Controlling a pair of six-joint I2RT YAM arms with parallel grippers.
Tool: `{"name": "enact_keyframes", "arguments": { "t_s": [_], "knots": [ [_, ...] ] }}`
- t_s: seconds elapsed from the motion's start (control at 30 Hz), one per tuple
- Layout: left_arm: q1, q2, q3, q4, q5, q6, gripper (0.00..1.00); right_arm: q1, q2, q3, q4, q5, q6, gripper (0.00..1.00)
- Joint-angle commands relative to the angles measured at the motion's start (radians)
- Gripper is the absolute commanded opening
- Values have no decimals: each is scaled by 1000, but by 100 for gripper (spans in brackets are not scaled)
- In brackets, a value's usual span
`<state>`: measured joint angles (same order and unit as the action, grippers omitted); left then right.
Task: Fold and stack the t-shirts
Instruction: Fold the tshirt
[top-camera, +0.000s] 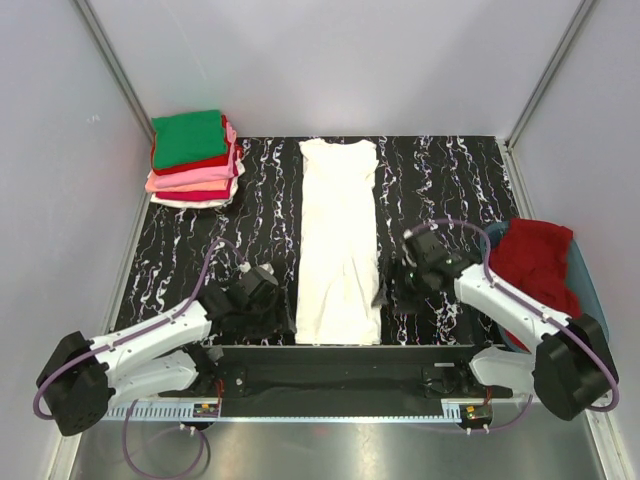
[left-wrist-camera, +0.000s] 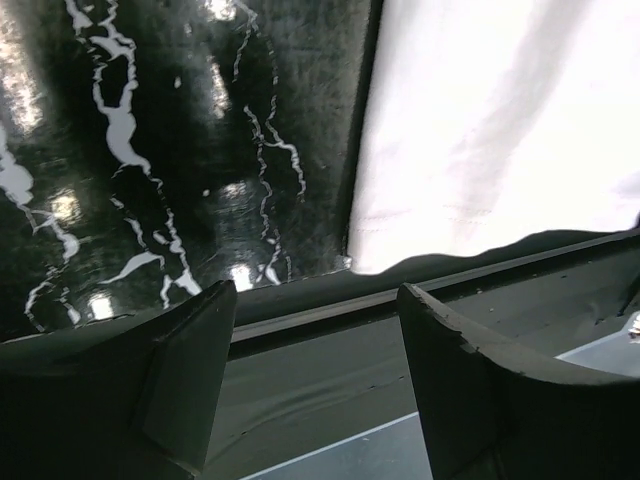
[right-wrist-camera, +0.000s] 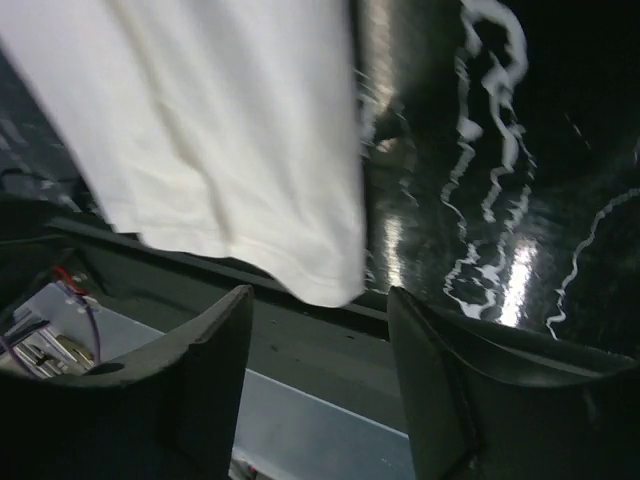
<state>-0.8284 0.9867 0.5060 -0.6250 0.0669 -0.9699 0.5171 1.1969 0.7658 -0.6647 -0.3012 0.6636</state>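
I should next grab the white t-shirt (top-camera: 340, 240) with my left gripper by its near hem corner (top-camera: 301, 337), opposite my right gripper's corner. Then the hem can be folded evenly over toward the far end of the shirt.
A white t-shirt (top-camera: 340, 240) lies flat in a long narrow strip down the middle of the black marbled table, its sides folded in. Its near hem shows in the left wrist view (left-wrist-camera: 500, 150) and the right wrist view (right-wrist-camera: 220, 150). My left gripper (top-camera: 268, 305) is open and empty just left of the shirt's near left corner. My right gripper (top-camera: 400, 285) is open and empty just right of the near right corner. A stack of folded t-shirts (top-camera: 195, 160), green on top, then red, pink and white, sits at the far left corner.
A blue tub (top-camera: 585, 290) at the right edge holds a crumpled red t-shirt (top-camera: 535, 262). A black rail (top-camera: 345, 362) runs along the table's near edge between the arm bases. Grey walls close in the sides and back.
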Motion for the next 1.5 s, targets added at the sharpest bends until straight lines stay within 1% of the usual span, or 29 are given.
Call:
{"name": "enact_keyframes", "arguments": {
  "t_s": [0.0,0.03,0.1,0.2,0.27,0.33,0.43,0.5,0.63,0.7,0.77,0.83,0.87,0.93,0.97,1.1,1.23,1.27,1.3,1.37,1.43,1.47],
  "knots": [
    [-3,-5,-14,110,27,-35,70,41,-63,-190,72,-1,192,61],
    [-3,-5,-30,126,33,-42,70,53,-74,-215,85,-9,209,58],
    [-3,1,-50,159,43,-50,70,95,-92,-247,89,8,251,56],
    [-3,10,-67,180,54,-62,70,110,-67,-226,92,36,269,55],
    [-3,17,-70,189,51,-62,70,133,1,-200,94,42,266,55],
    [-3,24,-70,195,50,-64,70,171,27,-169,89,60,263,54],
    [-3,20,-73,199,48,-70,69,176,12,-158,125,53,298,51],
    [-3,9,-77,199,50,-78,69,176,13,-163,126,65,327,52],
    [-3,-2,-77,196,56,-84,69,195,118,-134,111,62,315,53],
    [-3,0,-78,206,68,-98,69,233,179,-97,90,74,324,53],
    [-8,4,-80,211,74,-111,69,271,248,-59,74,108,314,45],
    [-9,10,-89,225,74,-124,69,308,297,-22,31,129,303,31],
    [-14,12,-93,232,76,-133,69,314,331,2,22,137,298,17],
    [-15,23,-116,261,80,-151,69,322,358,23,1,146,292,5],
    [-18,33,-126,280,86,-156,69,322,359,29,1,149,294,1],
    [-37,84,-139,352,103,-167,66,324,323,21,-7,151,291,0],
    [-67,164,-115,402,80,-159,57,324,294,36,-42,149,289,0],
    [-80,200,-106,407,73,-158,37,324,276,46,-52,148,286,0],
    [-87,219,-84,425,70,-151,27,324,262,47,-70,151,287,0],
    [-104,260,-61,415,50,-145,0,324,207,49,-91,169,297,0],
    [-124,259,-41,387,25,-147,0,324,132,41,-140,207,316,0],
    [-132,235,-43,378,19,-153,0,324,104,32,-156,214,326,0]
  ]
}}
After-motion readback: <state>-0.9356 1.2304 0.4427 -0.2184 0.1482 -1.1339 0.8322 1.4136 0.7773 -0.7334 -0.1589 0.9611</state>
